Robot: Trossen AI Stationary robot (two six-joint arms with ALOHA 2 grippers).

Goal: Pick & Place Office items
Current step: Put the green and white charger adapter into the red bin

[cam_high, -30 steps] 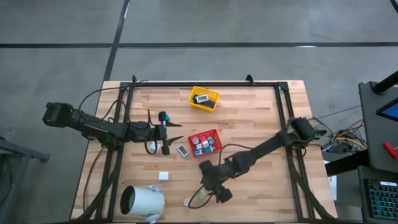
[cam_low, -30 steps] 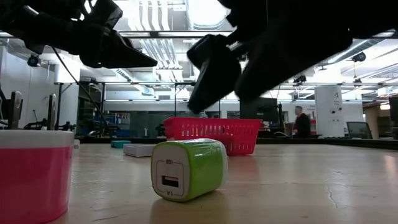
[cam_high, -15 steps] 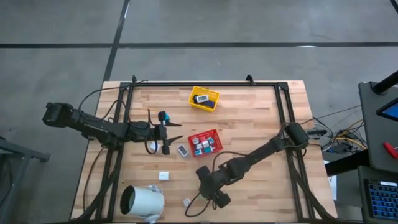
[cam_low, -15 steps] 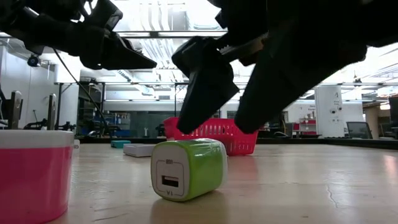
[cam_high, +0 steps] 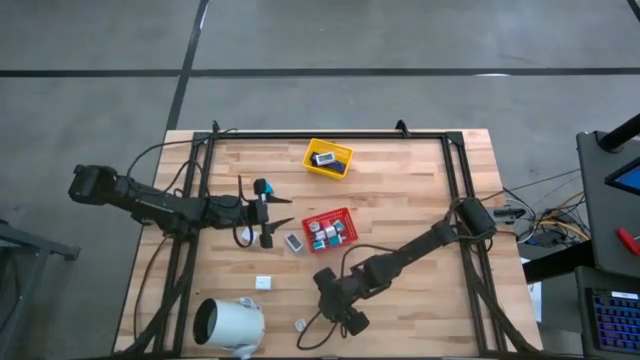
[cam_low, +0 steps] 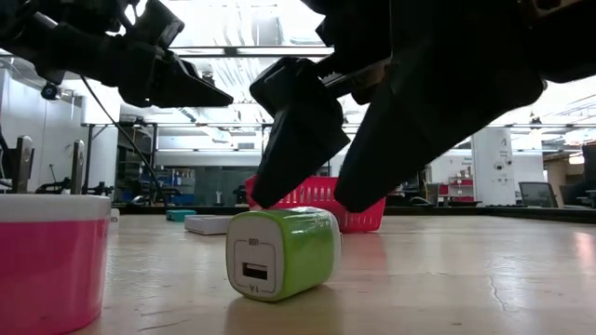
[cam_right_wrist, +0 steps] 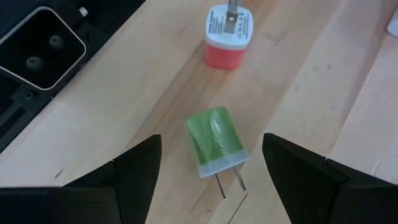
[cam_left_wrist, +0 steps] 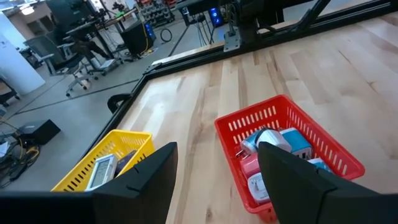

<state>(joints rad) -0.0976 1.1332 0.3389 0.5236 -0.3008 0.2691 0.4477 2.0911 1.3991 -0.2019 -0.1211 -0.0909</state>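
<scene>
My right gripper is to place the green charger in the red tray, so it should grip the charger by its green body [cam_right_wrist: 213, 135] next.
A green charger block [cam_right_wrist: 216, 142] lies on its side on the table, prongs pointing back at my right wrist. My right gripper [cam_low: 305, 203] hangs open just above it, one finger [cam_right_wrist: 138, 167] on either side, touching nothing. A pink-and-white charger [cam_right_wrist: 229, 37] stands just beyond it, close to the near edge [cam_high: 299, 324]. Several small items sit in the red tray [cam_left_wrist: 289, 155]. My left gripper [cam_high: 283, 213] waits open and empty over the table's left part, facing the red tray.
A yellow tray [cam_high: 328, 157] holding a small device sits near the far edge. A white block [cam_high: 263, 283] and another small item [cam_high: 293, 241] lie loose between the arms. A large white cylinder [cam_high: 228, 322] lies at the near left. A black camera housing [cam_right_wrist: 37, 46] sits at the near edge.
My right gripper has come down and toward the table's near left, over the green charger, so that its open fingers now stand on either side of it. The charger has not moved.
</scene>
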